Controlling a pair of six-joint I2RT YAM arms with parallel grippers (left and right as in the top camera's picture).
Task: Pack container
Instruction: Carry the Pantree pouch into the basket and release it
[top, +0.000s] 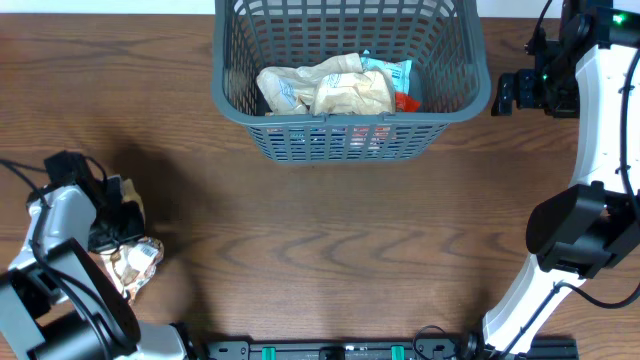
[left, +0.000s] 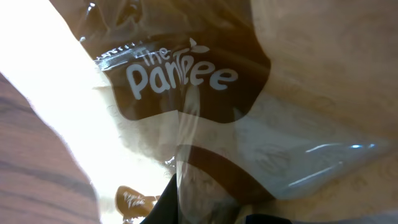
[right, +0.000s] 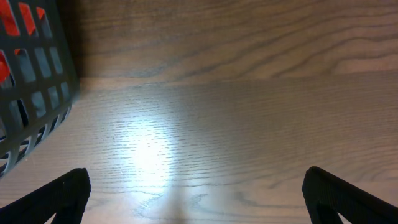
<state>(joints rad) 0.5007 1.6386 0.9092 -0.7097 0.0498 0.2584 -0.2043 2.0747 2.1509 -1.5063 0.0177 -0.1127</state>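
Observation:
The brown and cream snack packet would rise off the table if I lifted my left gripper now, because my fingers grip its crumpled wrapper beneath the print (left: 180, 74).
The dark grey lattice container (top: 228, 95) stands at the back middle of the table and holds several snack packets (top: 330, 88). Its corner also shows in the right wrist view (right: 37, 93). A brown and cream snack packet (top: 137, 265) lies at the near left. My left gripper (top: 112, 232) is down on it; the packet's "The Pantree" print (left: 180, 74) fills the left wrist view, and the jaws seem closed on it. My right gripper (right: 196, 196) is open and empty, above bare table to the right of the container.
The right arm's base (top: 580, 235) stands at the front edge, right of the middle. A black rail (top: 330, 350) runs along the front edge. Bare wooden table lies between the packet and the container.

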